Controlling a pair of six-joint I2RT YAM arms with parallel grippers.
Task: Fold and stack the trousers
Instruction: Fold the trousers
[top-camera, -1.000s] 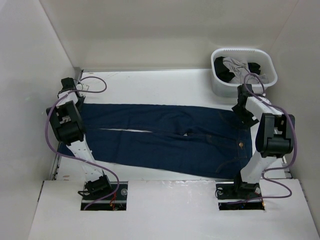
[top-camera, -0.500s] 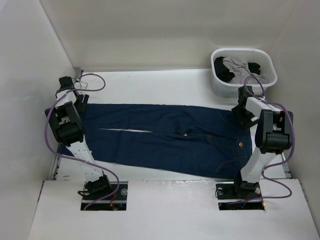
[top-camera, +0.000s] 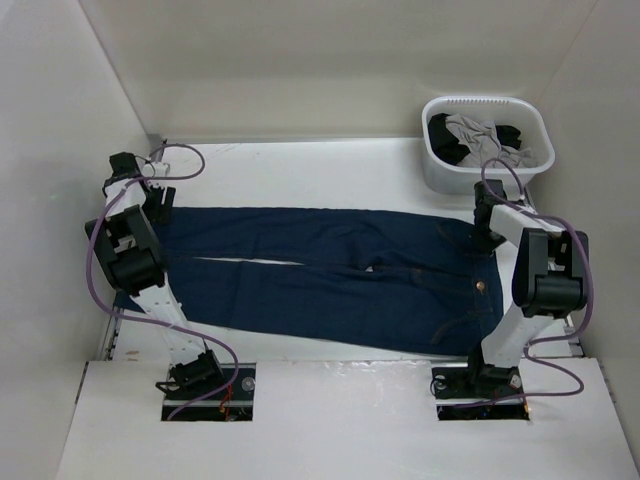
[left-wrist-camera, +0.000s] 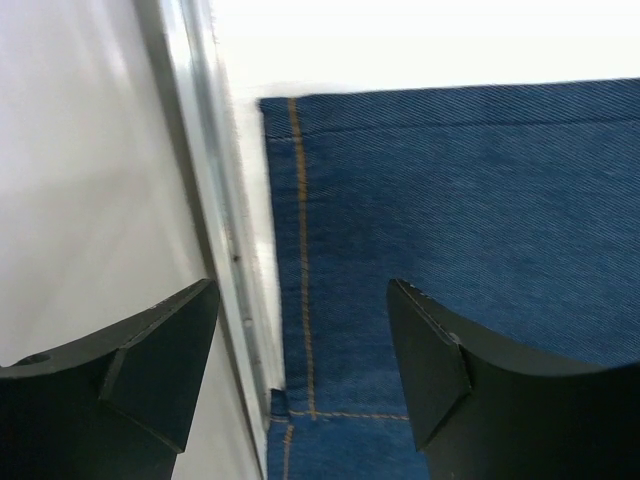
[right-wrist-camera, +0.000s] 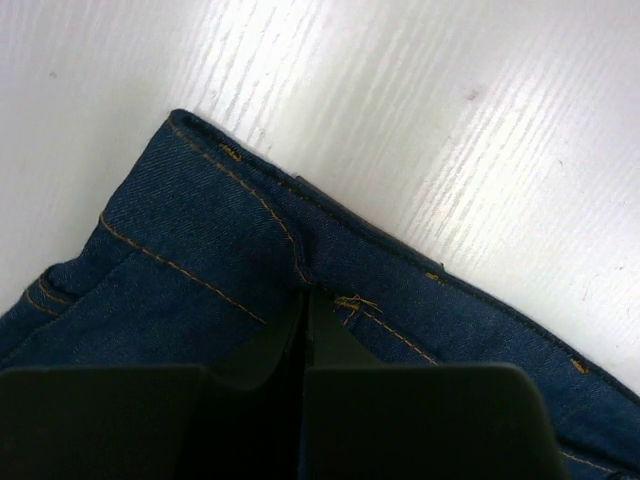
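Note:
Next, my left gripper grips the trousers at the far leg's hem, by its stitched edge, to fold that leg over the other.
The trousers (top-camera: 330, 270) are dark blue jeans spread flat across the table, legs to the left and waistband to the right. My left gripper (top-camera: 145, 200) hangs open over the far leg's hem. In the left wrist view the hem (left-wrist-camera: 300, 200) with its orange stitching lies between the left gripper's (left-wrist-camera: 303, 290) spread fingers. My right gripper (top-camera: 487, 238) is at the waistband's far corner. In the right wrist view the right gripper (right-wrist-camera: 305, 297) is shut, its tips pinching the denim at the side seam (right-wrist-camera: 290, 250) below the waistband.
A white basket (top-camera: 487, 102) holding grey and black garments (top-camera: 470, 135) stands at the back right. The left wall and a metal rail (left-wrist-camera: 190, 150) run right beside the trouser hem. White walls enclose the table on three sides.
My right gripper went from open to shut on the waistband corner. My left gripper opened wider and shifted slightly back toward the far left.

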